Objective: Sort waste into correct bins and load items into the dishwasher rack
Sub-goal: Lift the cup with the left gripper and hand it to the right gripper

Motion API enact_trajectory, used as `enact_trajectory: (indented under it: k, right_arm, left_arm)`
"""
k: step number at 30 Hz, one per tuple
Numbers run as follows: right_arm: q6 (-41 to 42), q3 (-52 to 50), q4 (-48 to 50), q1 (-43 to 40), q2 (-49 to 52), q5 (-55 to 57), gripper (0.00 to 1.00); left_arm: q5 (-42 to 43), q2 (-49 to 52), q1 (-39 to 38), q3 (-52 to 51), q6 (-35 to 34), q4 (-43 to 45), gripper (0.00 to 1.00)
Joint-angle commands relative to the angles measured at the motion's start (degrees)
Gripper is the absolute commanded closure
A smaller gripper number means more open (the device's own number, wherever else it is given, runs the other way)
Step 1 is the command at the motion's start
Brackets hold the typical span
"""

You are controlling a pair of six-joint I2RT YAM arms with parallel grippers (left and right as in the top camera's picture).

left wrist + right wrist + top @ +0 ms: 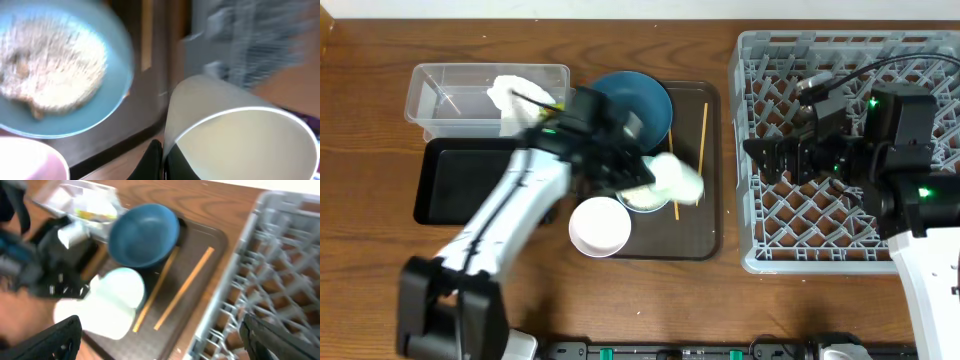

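My right gripper should next grab the small white cup (678, 180) across its body at its base end, so its rim stays free for loading face-down in the rack.
My left gripper (648, 172) is shut on the rim of the small white cup (678, 180), one finger inside (164, 156), and holds the cup (240, 135) tilted over the brown tray. Below it sits the light blue bowl (640, 202) with rice scraps (50, 70). The white bowl (600, 227) stands at the tray's front. The dark blue dish (638, 98) is at the back. Two chopsticks (703, 140) (155, 292) lie on the tray. My right gripper (768, 155) is open and empty over the grey rack (850, 240). The napkin (512, 92) and wrapper (556, 105) lie in the clear tub (450, 95).
The black tray (460, 185) lies in front of the clear tub, left of the dark brown serving tray (705, 235). My left arm (510, 215) crosses over the black tray. The rack (280, 255) fills the table's right side.
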Motion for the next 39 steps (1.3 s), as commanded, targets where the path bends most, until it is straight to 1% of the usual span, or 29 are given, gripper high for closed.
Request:
enact_trajectory:
  k: [1,2,5,8,11,14,20,29,31,36,39]
  right_arm:
    - [-0.2,-0.3,2.1,0.7,2.3,-11.8,0.01]
    - [-0.2,-0.3,3.1,0.8,3.0,-14.3,0.01]
    - [-0.2,-0.3,6.8,0.8,5.8,-22.7,0.02]
    - [-0.2,-0.3,10.9,1.3,9.1,-30.7,0.06]
    - [-0.2,-0.3,13.7,2.5,11.6,-35.8,0.09]
    - [-0.2,-0.3,16.3,3.9,13.7,-39.2,0.09]
    - [-0.2,-0.3,20.1,8.2,16.2,-40.2,0.10]
    - [-0.3,-0.3,19.9,11.9,17.5,-40.2,0.18]
    - [-0.5,-0.3,20.1,12.6,17.6,-40.2,0.21]
    - [-0.9,-0.3,19.8,13.4,17.6,-40.2,0.36]
    - [-0.9,-0.3,19.4,13.5,17.6,-40.2,0.37]
  left_arm:
    - [22.2,-1.4,5.4,1.2,4.6,2.2,0.94]
    - [25.0,-1.4,6.8,1.2,4.7,3.0,0.94]
    - [29.6,-1.4,9.2,1.2,4.7,4.7,0.94]
    - [33.6,-1.4,10.4,1.2,4.7,6.3,0.93]
    - [35.6,-1.4,10.8,1.2,4.7,7.3,0.94]
    - [35.6,-1.4,10.8,1.2,4.5,7.7,0.94]
    - [38.0,-1.4,10.8,1.2,4.5,7.9,0.94]
    - [38.2,-1.4,10.8,1.2,4.5,7.9,0.94]
    - [38.4,-1.4,10.8,1.2,4.5,7.9,0.94]
    - [38.4,-1.4,10.8,1.2,4.5,7.9,0.94]
    - [38.4,-1.4,10.8,1.2,4.5,7.9,0.94]
